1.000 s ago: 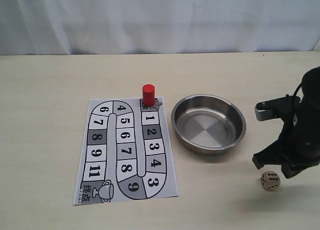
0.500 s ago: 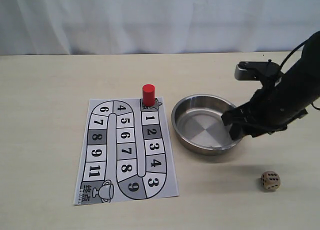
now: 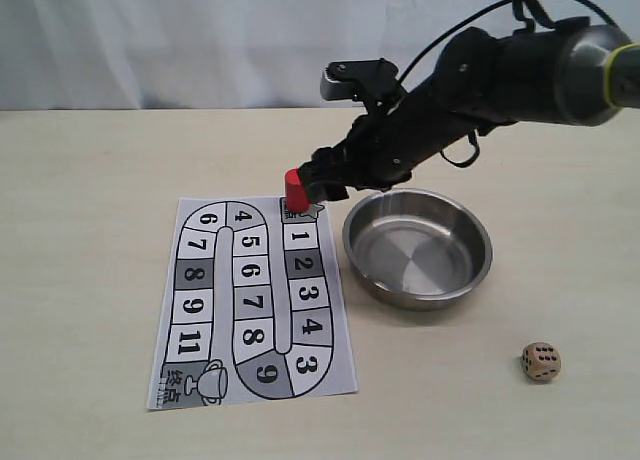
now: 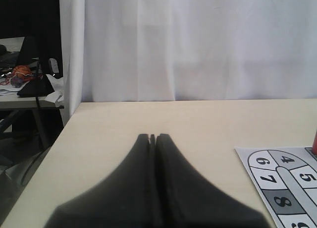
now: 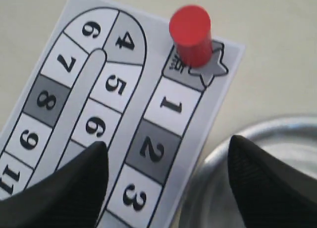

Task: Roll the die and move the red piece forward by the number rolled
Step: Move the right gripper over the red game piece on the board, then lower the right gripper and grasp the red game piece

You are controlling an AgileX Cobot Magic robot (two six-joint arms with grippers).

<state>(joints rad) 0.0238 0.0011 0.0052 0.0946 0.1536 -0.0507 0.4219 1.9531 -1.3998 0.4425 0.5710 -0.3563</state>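
Observation:
The red piece point(image 3: 295, 189) needs to advance along the numbered squares. My right gripper will grab it by its round sides next.
The red piece point(image 3: 295, 189) stands upright on the star square at the head of the paper board point(image 3: 250, 310). My right gripper point(image 3: 328, 187) has reached across and hovers right beside it, open and holding nothing. In the right wrist view the red piece point(image 5: 190, 33) lies ahead of the open right gripper point(image 5: 168, 142), whose tips straddle squares 2 and 3 and the bowl's rim. The die point(image 3: 541, 361) rests on the table at the front right, far from both grippers. My left gripper point(image 4: 152, 137) is shut and empty over bare table.
A steel bowl point(image 3: 417, 295) sits just right of the board, empty, its rim point(image 5: 257, 131) under my right finger. A white curtain backs the table. The board's numbered track point(image 4: 280, 188) shows at the edge of the left wrist view.
My right arm has swung from beside the die, across the bowl, over to the red piece. The die, bowl and red piece have stayed put.

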